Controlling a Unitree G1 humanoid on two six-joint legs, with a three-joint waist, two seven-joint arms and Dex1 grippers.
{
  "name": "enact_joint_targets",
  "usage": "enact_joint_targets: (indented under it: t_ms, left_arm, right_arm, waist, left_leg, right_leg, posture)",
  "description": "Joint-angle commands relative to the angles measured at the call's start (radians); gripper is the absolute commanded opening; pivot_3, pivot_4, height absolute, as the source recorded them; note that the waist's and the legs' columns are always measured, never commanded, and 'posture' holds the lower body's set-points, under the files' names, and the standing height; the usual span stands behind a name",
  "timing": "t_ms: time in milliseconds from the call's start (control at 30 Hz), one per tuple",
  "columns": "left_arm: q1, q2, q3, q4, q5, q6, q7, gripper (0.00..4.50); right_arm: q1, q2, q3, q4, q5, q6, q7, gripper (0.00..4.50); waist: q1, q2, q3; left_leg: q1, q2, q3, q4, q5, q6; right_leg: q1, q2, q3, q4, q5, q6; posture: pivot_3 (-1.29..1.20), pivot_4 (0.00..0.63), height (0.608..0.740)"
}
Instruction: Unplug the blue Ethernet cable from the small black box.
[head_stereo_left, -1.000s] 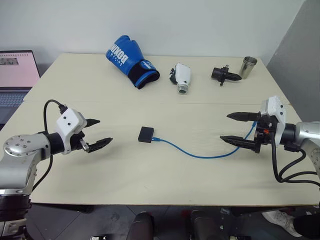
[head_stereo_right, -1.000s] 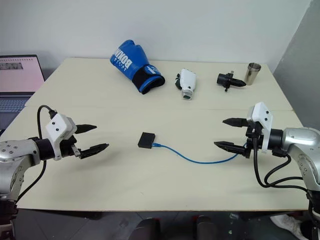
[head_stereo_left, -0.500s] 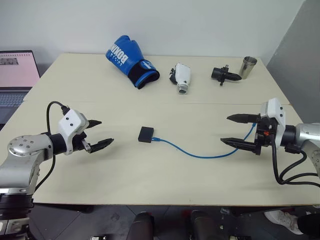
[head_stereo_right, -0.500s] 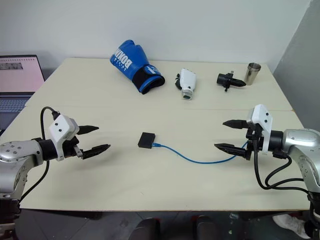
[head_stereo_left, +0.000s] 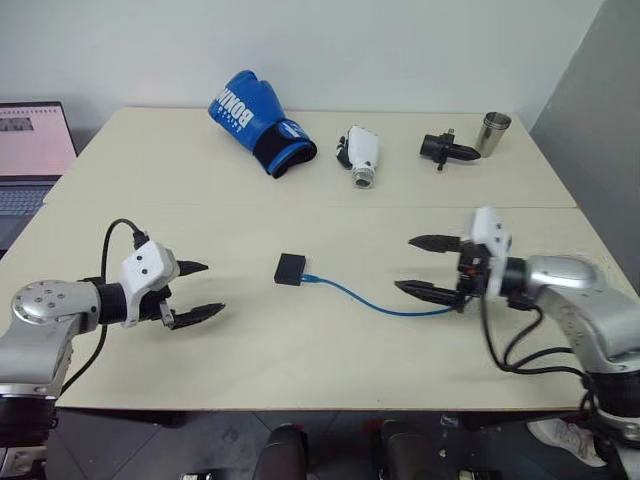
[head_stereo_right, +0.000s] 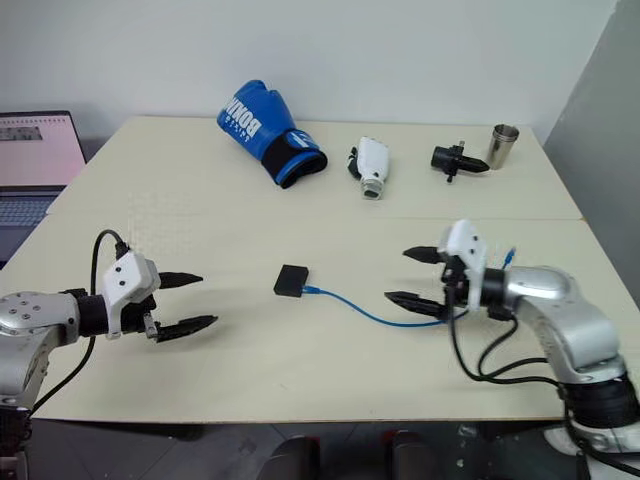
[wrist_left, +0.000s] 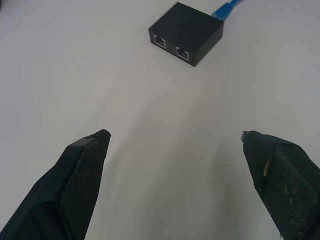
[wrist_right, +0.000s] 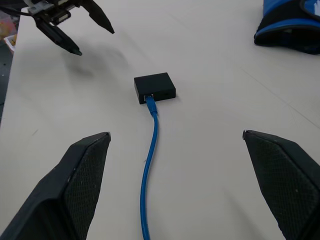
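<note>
The robot's right gripper should next unplug the blue Ethernet cable from the small black box (head_stereo_left: 290, 268), so it should grab the cable by its plug (head_stereo_left: 310, 279).
The small black box (head_stereo_left: 290, 268) lies flat near the middle of the table. The blue Ethernet cable (head_stereo_left: 370, 300) is plugged into its right side and curves away to the right, its far end passing under my right arm. My left gripper (head_stereo_left: 212, 287) hovers open to the left of the box, well apart from it. In the left wrist view the box (wrist_left: 186, 34) turns two empty ports toward it. My right gripper (head_stereo_left: 405, 263) is open above the cable's right part, and the right wrist view looks along the cable (wrist_right: 151, 145) to the box (wrist_right: 155, 87).
Along the far edge sit a blue boxing glove (head_stereo_left: 260, 125), a white gadget (head_stereo_left: 360, 155), a black pronged gadget (head_stereo_left: 445, 150) and a metal cup (head_stereo_left: 491, 133). A laptop (head_stereo_left: 30, 150) stands beyond the table's left edge.
My right gripper has swung left along the cable toward the box, staying open. The left gripper has sunk slightly toward the table and drawn back a little.
</note>
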Motion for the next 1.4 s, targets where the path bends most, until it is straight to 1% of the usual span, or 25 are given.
enact_joint_targets:
  t_ms: [33,133,300,533,700,733,800,933,967,1133,1300,1333,1400]
  left_arm:
    - [-0.040,0.005,-0.003,-0.017,-0.009,-0.004,-0.013,4.49]
    - [-0.055,0.001,-0.018,-0.029,-0.009,-0.004,-0.019,4.49]
    - [-0.067,-0.009,-0.047,-0.045,0.006,-0.011,-0.019,4.49]
    - [-0.075,-0.030,-0.062,-0.077,-0.011,0.016,-0.008,4.49]
    - [-0.085,-0.033,-0.069,-0.086,-0.011,0.030,-0.005,4.49]
    - [-0.087,-0.034,-0.070,-0.087,-0.011,0.032,-0.005,4.50]
    - [-0.090,-0.035,-0.071,-0.088,-0.012,0.039,-0.006,4.50]
    - [-0.092,-0.035,-0.073,-0.090,-0.010,0.045,-0.007,4.50]
    - [-0.093,-0.035,-0.073,-0.090,-0.009,0.047,-0.007,4.50]
    - [-0.094,-0.037,-0.072,-0.088,-0.011,0.059,-0.005,4.50]
    - [-0.099,-0.043,-0.070,-0.075,-0.008,0.067,0.004,4.50]
    - [-0.098,-0.044,-0.068,-0.075,-0.014,0.087,0.008,4.50]
    - [-0.102,-0.048,-0.064,-0.074,-0.031,0.129,0.013,4.50]
  right_arm:
    - [-0.073,0.140,0.126,0.127,-0.122,-0.086,-0.079,4.50]
    - [-0.114,0.224,0.204,0.251,-0.205,-0.162,-0.082,4.50]
    - [-0.179,0.304,0.257,0.423,-0.282,-0.269,-0.063,4.50]
    - [-0.225,0.373,0.274,0.556,-0.330,-0.341,-0.040,4.50]
    - [-0.251,0.424,0.277,0.634,-0.367,-0.373,-0.054,4.50]
    - [-0.258,0.432,0.275,0.653,-0.374,-0.378,-0.058,4.21]
    - [-0.267,0.444,0.273,0.681,-0.390,-0.387,-0.065,3.99]
    - [-0.274,0.450,0.278,0.703,-0.413,-0.400,-0.060,3.01]
    - [-0.274,0.451,0.280,0.704,-0.418,-0.400,-0.058,2.87]
    - [-0.264,0.440,0.299,0.694,-0.452,-0.418,-0.041,1.46]
    - [-0.260,0.427,0.316,0.682,-0.483,-0.444,-0.027,0.24]
    - [-0.258,0.423,0.319,0.672,-0.489,-0.453,-0.026,0.03]
    - [-0.256,0.415,0.320,0.651,-0.500,-0.472,-0.029,0.01]
  waist:
    - [0.000,0.000,0.000]
    - [0.001,0.000,0.000]
    - [0.002,0.000,0.000]
    - [0.000,0.000,0.000]
    - [0.000,0.000,0.000]
    - [0.000,0.000,0.000]
    - [0.000,0.000,0.000]
    - [0.000,0.000,0.000]
    - [0.000,0.000,0.000]
    - [-0.001,0.000,0.000]
    - [-0.001,0.000,0.000]
    - [-0.001,0.000,0.000]
    - [-0.001,0.000,0.000]
  left_leg:
    - [0.000,0.000,0.000,0.000,0.000,0.000]
    - [-0.001,0.000,0.000,0.000,0.000,0.000]
    - [-0.002,-0.001,0.001,0.000,0.000,0.000]
    - [-0.002,0.000,0.000,0.000,0.000,0.000]
    - [-0.001,0.000,0.000,0.000,0.000,0.000]
    - [-0.001,0.000,0.000,0.000,0.000,0.000]
    - [-0.001,0.000,0.000,0.000,0.000,0.000]
    - [-0.001,0.000,0.001,0.000,0.000,0.000]
    - [-0.001,0.000,0.001,0.000,0.000,0.000]
    - [-0.001,0.000,0.000,0.000,0.000,0.000]
    - [-0.001,0.000,0.000,0.000,0.000,0.000]
    - [-0.001,0.000,0.000,0.000,0.000,0.000]
    - [-0.001,0.000,0.000,0.000,0.000,0.000]
  right_leg:
    - [0.000,0.000,0.000,0.000,0.000,0.000]
    - [-0.001,0.000,0.000,0.001,0.000,0.000]
    - [-0.002,-0.001,0.001,0.000,0.000,0.000]
    - [-0.002,0.000,0.000,0.001,0.000,0.000]
    - [-0.002,0.000,0.000,0.001,0.000,0.000]
    - [-0.002,0.001,0.000,0.001,0.000,0.000]
    - [-0.002,0.001,0.000,0.002,0.000,0.000]
    - [-0.002,0.000,0.000,0.001,0.000,0.000]
    - [-0.002,0.000,0.000,0.001,0.000,0.000]
    - [-0.002,0.000,0.000,0.001,0.000,0.000]
    - [-0.002,0.000,0.000,0.002,0.000,0.000]
    - [-0.002,0.000,0.000,0.002,0.000,0.000]
    - [-0.002,0.000,0.000,0.002,0.000,0.000]
  posture:
    - [0.00,0.150,0.740]
    - [0.00,0.150,0.740]
    - [0.00,0.150,0.740]
    - [0.00,0.150,0.740]
    - [0.00,0.150,0.740]
    - [0.00,0.150,0.740]
    - [0.00,0.150,0.740]
    - [0.00,0.150,0.740]
    - [0.00,0.150,0.740]
    - [0.00,0.150,0.740]
    - [0.00,0.150,0.740]
    - [0.00,0.150,0.740]
    - [0.00,0.150,0.740]
